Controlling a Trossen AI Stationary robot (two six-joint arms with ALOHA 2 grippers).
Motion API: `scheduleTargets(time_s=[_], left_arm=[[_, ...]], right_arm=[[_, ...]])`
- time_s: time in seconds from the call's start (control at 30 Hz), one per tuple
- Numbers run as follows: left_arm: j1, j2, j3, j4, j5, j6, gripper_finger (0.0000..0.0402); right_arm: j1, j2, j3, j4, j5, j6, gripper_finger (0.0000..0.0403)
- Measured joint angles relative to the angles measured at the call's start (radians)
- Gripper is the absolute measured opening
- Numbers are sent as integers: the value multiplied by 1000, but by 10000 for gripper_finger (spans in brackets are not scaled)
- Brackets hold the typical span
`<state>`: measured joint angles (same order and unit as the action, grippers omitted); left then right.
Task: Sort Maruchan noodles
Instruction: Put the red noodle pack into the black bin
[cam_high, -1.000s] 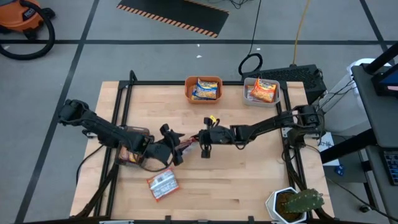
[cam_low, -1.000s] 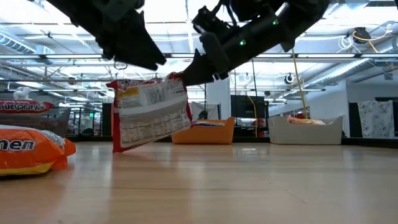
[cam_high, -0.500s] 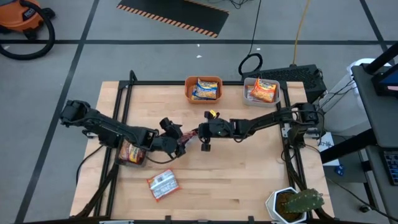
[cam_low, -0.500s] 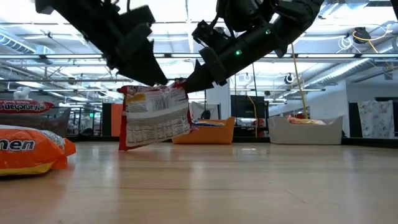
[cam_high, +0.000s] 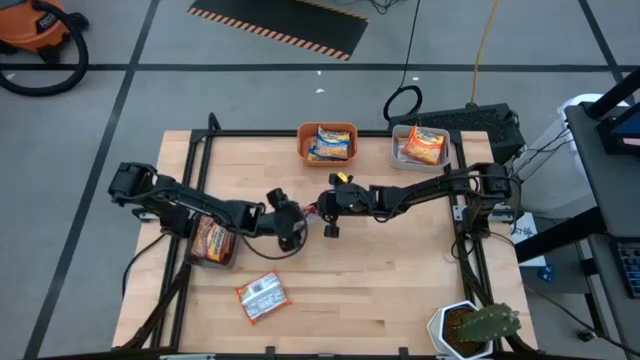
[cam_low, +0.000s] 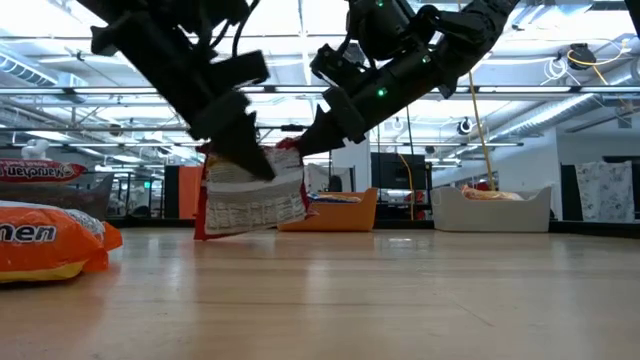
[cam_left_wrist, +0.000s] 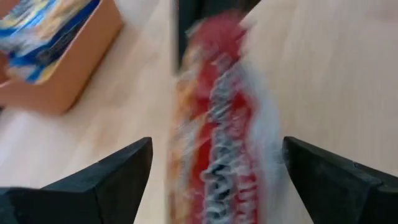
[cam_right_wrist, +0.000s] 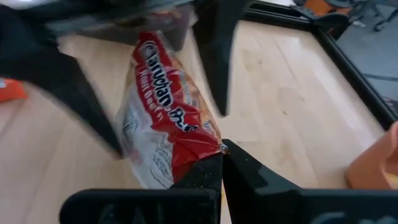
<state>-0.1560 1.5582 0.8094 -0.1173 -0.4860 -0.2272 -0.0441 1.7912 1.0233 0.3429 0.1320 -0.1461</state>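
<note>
My left gripper grabs the hanging Maruchan packet by its end (cam_left_wrist: 221, 186) opposite its red sealed tip next, to sort the packet into the dark bin.
A silver-red Maruchan noodle packet (cam_low: 255, 195) hangs above the table's middle, with my right gripper (cam_right_wrist: 221, 163) shut on it. My left gripper (cam_left_wrist: 217, 186) is open, one finger on either side of that packet (cam_left_wrist: 224, 143), with a gap to each in the left wrist view. A dark bin of red-orange packets stands under my left arm. Another orange packet (cam_high: 262, 297) lies flat near the front edge. My right gripper pinches an upper corner of the packet's red sealed end (cam_right_wrist: 202, 148) between its two shut fingers. The fingers come slanting down from the table's right side. The packet hangs below them, nearly upright and clear of the table (cam_low: 250, 215).
An orange bin (cam_high: 327, 143) with yellow-blue packets and a pale bin (cam_high: 420, 147) with an orange packet stand at the far edge. A potted cactus (cam_high: 480, 328) sits at the front right corner. Bare wood lies right of the grippers.
My left gripper has moved toward the table's right and down, to the hanging packet, and now straddles it. My right gripper has carried the packet a little toward the far edge. The packet stays hanging clear of the table.
</note>
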Motion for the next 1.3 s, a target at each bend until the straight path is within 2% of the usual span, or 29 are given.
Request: scheduleTargets(time_s=[0.13,0.23,0.57,0.87,1.07,1.3], left_arm=[[3,2,-2,0,-43,27,360],[2,6,-2,-13,-46,40,344],[-19,6,-2,-15,-46,53,214],[-102,6,-2,-15,-46,94,127],[-159,6,-2,-16,-92,80,118],[-241,4,-2,-22,-194,76,121]], right_arm=[[-3,0,0,-14,-7,4,0],[-3,0,0,-30,-7,6,0],[12,0,0,-54,-6,62,0],[61,-13,0,-104,-1,164,19],[114,-90,0,-194,19,215,50],[219,-214,-52,-319,187,243,76]])
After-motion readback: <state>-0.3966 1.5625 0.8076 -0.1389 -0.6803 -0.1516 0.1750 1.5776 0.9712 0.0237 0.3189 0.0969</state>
